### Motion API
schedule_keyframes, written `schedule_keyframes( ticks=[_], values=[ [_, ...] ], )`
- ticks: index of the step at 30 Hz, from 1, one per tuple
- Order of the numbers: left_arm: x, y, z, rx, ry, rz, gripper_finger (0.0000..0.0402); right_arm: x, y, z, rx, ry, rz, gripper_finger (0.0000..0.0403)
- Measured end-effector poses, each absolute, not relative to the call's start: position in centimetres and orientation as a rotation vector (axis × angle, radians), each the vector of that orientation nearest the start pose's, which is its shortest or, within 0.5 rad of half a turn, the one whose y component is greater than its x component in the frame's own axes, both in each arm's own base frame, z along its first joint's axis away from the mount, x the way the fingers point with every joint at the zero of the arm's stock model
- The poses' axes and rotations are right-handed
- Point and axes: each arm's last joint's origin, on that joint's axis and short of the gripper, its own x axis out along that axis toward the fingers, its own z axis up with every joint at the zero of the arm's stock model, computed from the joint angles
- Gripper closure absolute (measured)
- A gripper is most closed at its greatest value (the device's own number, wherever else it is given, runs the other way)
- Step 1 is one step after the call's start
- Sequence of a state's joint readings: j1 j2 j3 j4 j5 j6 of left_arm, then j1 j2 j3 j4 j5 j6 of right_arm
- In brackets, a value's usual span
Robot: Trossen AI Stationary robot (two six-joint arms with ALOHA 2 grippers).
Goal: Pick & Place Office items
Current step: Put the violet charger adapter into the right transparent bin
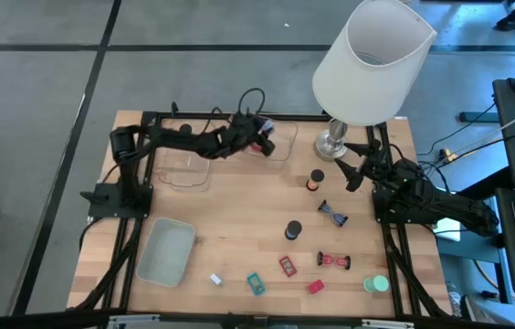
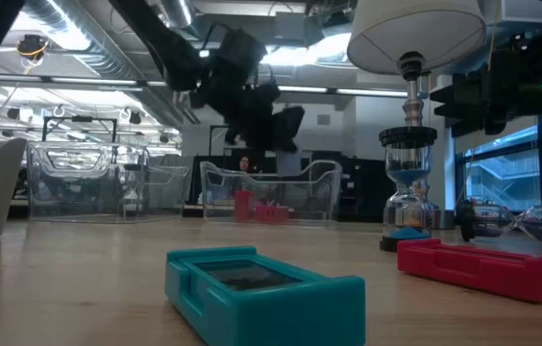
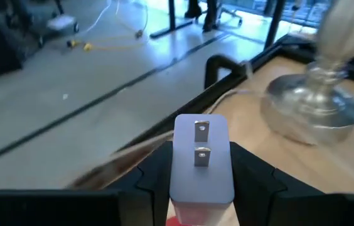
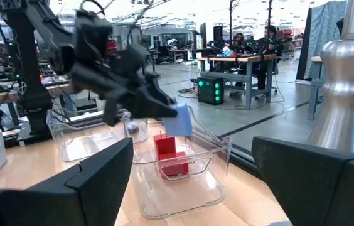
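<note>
The pale plug block [image 1: 268, 125] [image 3: 202, 160] is well above the clear tray at the table's far side, and the block would fall if my left gripper opened now. I should move it about 7 cm back toward my base and lower it about 5 cm first, then let go.
My left gripper [image 1: 259, 137] is at the table's far side, above a clear tray [image 1: 276, 144], shut on a pale plug block with two metal prongs [image 3: 201, 164]. The block also shows in the right wrist view, plug block [image 4: 179, 120]. Red pieces [image 4: 171, 156] lie in that tray. Other office items lie loose on the near right of the table: two upright sand timers with black caps [image 1: 293, 229], a blue and a red sand timer on their sides, a teal block [image 1: 256, 283] and a small white piece [image 1: 215, 279]. My right gripper [image 1: 349, 166] waits open at the right edge. My left gripper pinches the plug block by its two long sides [image 3: 176, 179] between its two fingers [image 3: 155, 176]. Its pronged face is turned toward the wrist camera. The fingers come slanting down from the table's left. The block hangs clear above the clear tray.
A big white lamp [image 1: 372, 55] stands on its metal base [image 1: 332, 142] just right of the tray. A second clear tray [image 1: 187, 169] lies left of the first. A pale green tray [image 1: 168, 251] sits near left. Bare wood shows in the middle.
</note>
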State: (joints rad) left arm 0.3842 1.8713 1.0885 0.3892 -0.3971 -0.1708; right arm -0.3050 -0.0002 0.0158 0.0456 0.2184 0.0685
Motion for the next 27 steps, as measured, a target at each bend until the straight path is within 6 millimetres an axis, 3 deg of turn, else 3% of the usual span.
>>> schedule_keyframes(
  ticks=[5,11,21,27],
  values=[
    [36.6,17.4,16.7,-0.221,0.389,0.823,0.0279,9.0,-3.5,17.3,0.064,-0.080,-0.522,0.0076],
    [36.0,17.7,15.6,-0.224,0.498,0.848,0.0279,8.9,-3.5,17.3,0.064,-0.081,-0.522,0.0076],
    [35.7,18.0,15.5,-0.209,0.507,0.899,0.0279,8.9,-3.5,17.3,0.064,-0.081,-0.522,0.0076],
    [35.0,19.1,15.6,-0.193,0.500,1.000,0.0279,9.0,-3.5,17.3,0.064,-0.080,-0.522,0.0076]
  ],
)
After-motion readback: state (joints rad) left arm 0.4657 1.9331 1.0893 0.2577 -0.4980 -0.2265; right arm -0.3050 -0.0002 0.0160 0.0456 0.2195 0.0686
